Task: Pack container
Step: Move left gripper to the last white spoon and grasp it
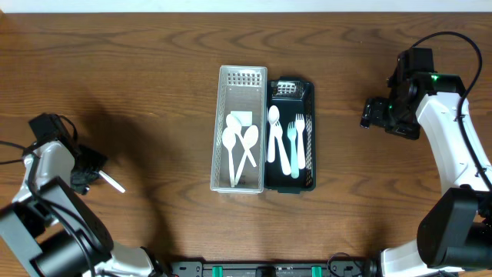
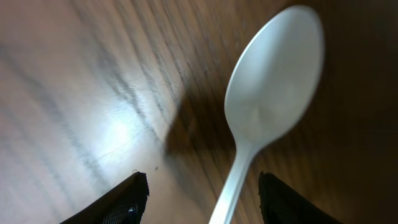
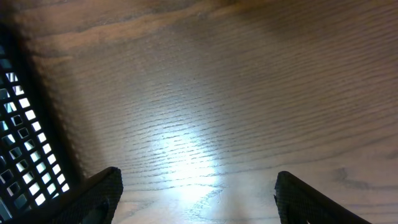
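The left gripper grabs the white plastic spoon, by the handle just behind its bowl [image 1: 112,181] next, to pack it lengthwise into the white container [image 1: 217,131].
A loose white plastic spoon [image 2: 273,87] lies on the wooden table, its handle running back between the fingers of my left gripper [image 2: 202,180] with a gap on each side. That gripper is open and low over the table at the left edge [image 1: 96,171]; only the spoon's handle [image 1: 113,182] pokes out from it in the overhead view. A white mesh container [image 1: 217,131] in the middle holds white spoons. The black container [image 1: 312,138] beside it holds a spoon and pale forks. My right gripper [image 3: 198,174] is open over bare wood, right of the containers [image 1: 370,115].
The black container's mesh wall [image 3: 18,137] shows at the left edge of the right wrist view. Both containers stand side by side, touching. Wide stretches of bare wooden table [image 1: 154,92] lie on either side of them.
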Controlling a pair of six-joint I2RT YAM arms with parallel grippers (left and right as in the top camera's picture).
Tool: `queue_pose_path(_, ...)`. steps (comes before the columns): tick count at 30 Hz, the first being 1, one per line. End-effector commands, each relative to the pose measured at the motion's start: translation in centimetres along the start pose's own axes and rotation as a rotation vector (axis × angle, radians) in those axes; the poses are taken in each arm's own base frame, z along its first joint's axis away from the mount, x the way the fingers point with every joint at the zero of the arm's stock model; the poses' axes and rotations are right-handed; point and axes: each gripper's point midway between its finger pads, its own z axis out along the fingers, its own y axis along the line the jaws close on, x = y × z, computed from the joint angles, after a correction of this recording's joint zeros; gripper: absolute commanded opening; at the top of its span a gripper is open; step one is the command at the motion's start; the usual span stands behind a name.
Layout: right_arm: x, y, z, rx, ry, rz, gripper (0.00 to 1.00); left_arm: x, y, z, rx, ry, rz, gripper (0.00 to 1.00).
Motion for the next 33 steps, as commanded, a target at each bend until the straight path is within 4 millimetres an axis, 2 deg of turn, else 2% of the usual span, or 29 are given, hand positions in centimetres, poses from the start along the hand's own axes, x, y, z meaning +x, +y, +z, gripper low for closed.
queue_pose_path(1, -0.2, -0.2, -0.1, -0.001, -0.006, -0.004, 0.82, 0.6, 0.2, 1.4, -0.024, 0.034, 0.024, 0.6)
queue_pose_path(7, -0.3, -0.1, -0.1, -0.002, -0.01, -0.004, 0.81, 0.8, 0.2, 2.6, -0.034, 0.051, 0.03, 0.6)
queue_pose_path(14, -0.4, -0.1, -0.1, -0.003, -0.013, -0.004, 0.82, 0.9, 0.2, 3.0, -0.038, 0.059, 0.034, 0.59)
queue_pose_path(16, -0.4, -0.1, -0.1, -0.003, -0.014, -0.004, 0.82, 0.9, 0.2, 3.0, -0.038, 0.059, 0.033, 0.53)
queue_pose_path(19, -0.4, -0.1, -0.1, -0.003, -0.014, -0.004, 0.82, 1.1, 0.1, 3.0, -0.031, 0.07, 0.033, 0.3)
queue_pose_path(29, -0.4, -0.1, -0.1, -0.003, -0.014, -0.004, 0.82, 1.9, -0.4, 2.8, 0.002, 0.109, 0.034, 0.09)
queue_pose_path(33, -0.4, -0.1, -0.1, -0.003, -0.014, -0.004, 0.82, 2.5, -2.0, 1.1, 0.058, 0.118, 0.063, 0.06)
